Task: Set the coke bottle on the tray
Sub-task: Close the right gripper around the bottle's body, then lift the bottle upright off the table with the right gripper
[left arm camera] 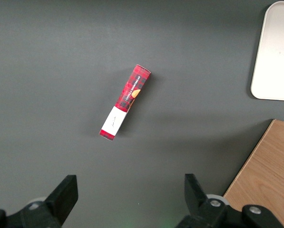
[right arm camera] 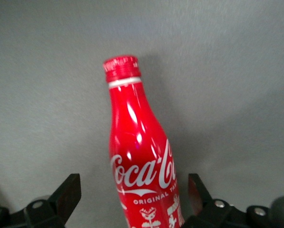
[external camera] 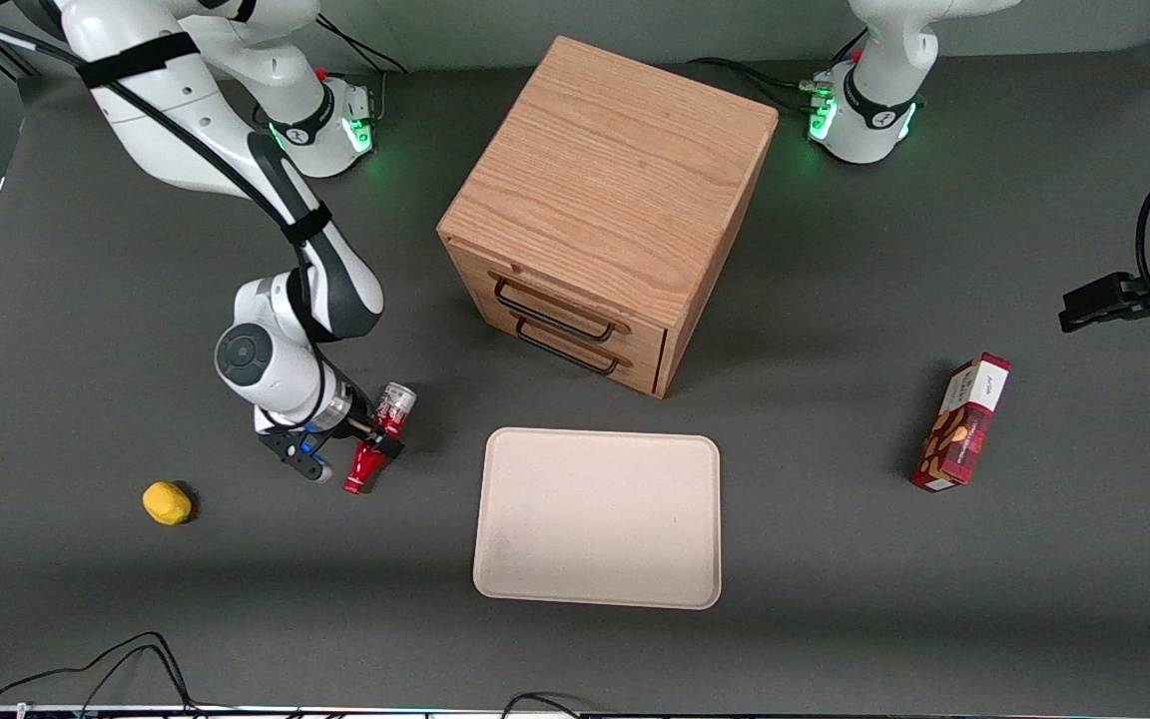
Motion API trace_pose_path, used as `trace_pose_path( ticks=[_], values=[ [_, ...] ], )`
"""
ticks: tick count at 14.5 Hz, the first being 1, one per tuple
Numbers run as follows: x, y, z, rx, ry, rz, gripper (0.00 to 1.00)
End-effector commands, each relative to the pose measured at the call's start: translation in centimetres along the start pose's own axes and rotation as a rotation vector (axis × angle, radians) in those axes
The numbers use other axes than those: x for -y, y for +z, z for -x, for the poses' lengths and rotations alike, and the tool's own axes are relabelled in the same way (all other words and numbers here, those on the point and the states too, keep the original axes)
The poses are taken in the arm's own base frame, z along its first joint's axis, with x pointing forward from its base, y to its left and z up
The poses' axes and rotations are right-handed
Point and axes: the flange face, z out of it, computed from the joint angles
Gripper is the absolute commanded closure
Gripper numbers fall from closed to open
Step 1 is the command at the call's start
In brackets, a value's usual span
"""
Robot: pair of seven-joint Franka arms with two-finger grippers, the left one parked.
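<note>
My right gripper grabs the coke bottle by its body (external camera: pixel 381 437) next, to set the bottle on the tray (external camera: pixel 598 589).
The coke bottle (external camera: pixel 378 441) lies on its side on the dark table, silver base end toward the cabinet and red neck toward the front camera. In the right wrist view the bottle (right arm camera: pixel 137 142) shows its white script logo and red cap. My right gripper (external camera: pixel 375 436) is low over the bottle's body, open, with one finger on each side of it (right arm camera: pixel 132 186). One finger stands clear of the bottle and the other is close to it. The beige tray (external camera: pixel 598 589) lies flat beside the bottle, toward the parked arm's end, and is bare. Its corner shows in the left wrist view (left arm camera: pixel 275 57).
A wooden two-drawer cabinet (external camera: pixel 605 190) stands farther from the front camera than the tray. A yellow lemon-like object (external camera: pixel 167 502) lies toward the working arm's end. A red snack box (external camera: pixel 964 424) lies toward the parked arm's end, also in the left wrist view (left arm camera: pixel 125 102).
</note>
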Motion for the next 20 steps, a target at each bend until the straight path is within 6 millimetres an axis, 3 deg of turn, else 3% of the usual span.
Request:
trace_pose_path(
  ticks=[1, 3, 4, 5, 6, 7, 11, 12, 13, 15, 20],
  values=[
    [0.0, 0.8, 0.5, -0.021, 0.012, -0.001, 0.01],
    [0.0, 1.1, 0.9, -0.018, 0.006, 0.002, 0.11],
    [0.0, 1.2, 0.9, -0.017, 0.003, 0.004, 0.28],
    [0.0, 1.2, 0.9, -0.02, -0.005, 0.007, 0.55],
    [0.1, 1.1, 1.0, -0.029, -0.024, 0.013, 0.92],
    [0.1, 1.1, 1.1, -0.029, -0.026, 0.015, 1.0],
    [0.4, 0.0, 1.0, -0.036, -0.026, 0.007, 1.0],
    [0.6, -1.2, 0.9, -0.038, -0.028, 0.003, 1.0],
    [0.7, -2.9, 0.9, -0.023, -0.03, 0.018, 1.0],
    [1.2, -8.3, 0.4, -0.002, -0.038, 0.037, 1.0],
    [1.8, -26.3, -2.2, 0.053, -0.102, 0.113, 1.0]
  ],
)
